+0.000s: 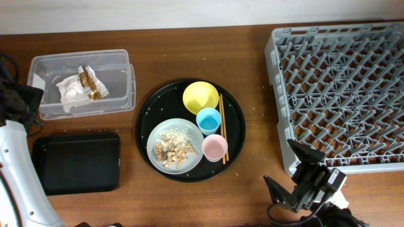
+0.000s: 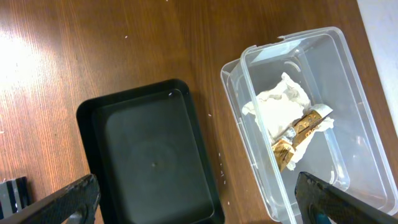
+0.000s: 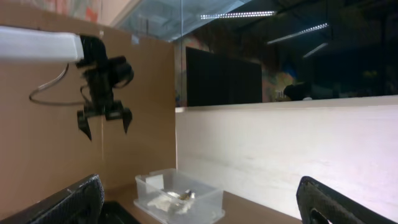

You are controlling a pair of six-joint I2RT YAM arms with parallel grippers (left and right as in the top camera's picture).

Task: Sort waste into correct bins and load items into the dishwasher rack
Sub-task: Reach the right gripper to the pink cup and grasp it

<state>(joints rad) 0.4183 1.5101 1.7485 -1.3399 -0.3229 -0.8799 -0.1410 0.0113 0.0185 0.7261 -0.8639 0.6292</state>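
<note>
The right gripper picks up the pink cup by its rim next. That leaves the cup's body and base free to tip into the rack.
The clear box [image 1: 44, 67] at the far left holds crumpled white and gold wrappers [image 1: 81, 86]; they also show in the left wrist view [image 2: 292, 121]. The flat black tray [image 1: 76, 161] lies in front of it. The round black tray [image 1: 235, 129] carries the yellow bowl [image 1: 201, 96], blue cup [image 1: 207, 120], pink cup [image 1: 214, 147], chopsticks [image 1: 223, 126] and a grey plate [image 1: 158, 137] with beige food scraps [image 1: 175, 150]. The grey rack [image 1: 344, 88] fills the right. My left gripper [image 2: 199, 202] is open and empty above the black tray and box. My right gripper [image 1: 295, 176] is open and empty, raised by the rack's front corner.
Small crumbs lie on the wooden table around the round tray. A pale wall [image 3: 292, 149] runs behind the table. The left arm [image 1: 16, 170] lies along the left edge. The clear box also shows in the right wrist view [image 3: 180, 199].
</note>
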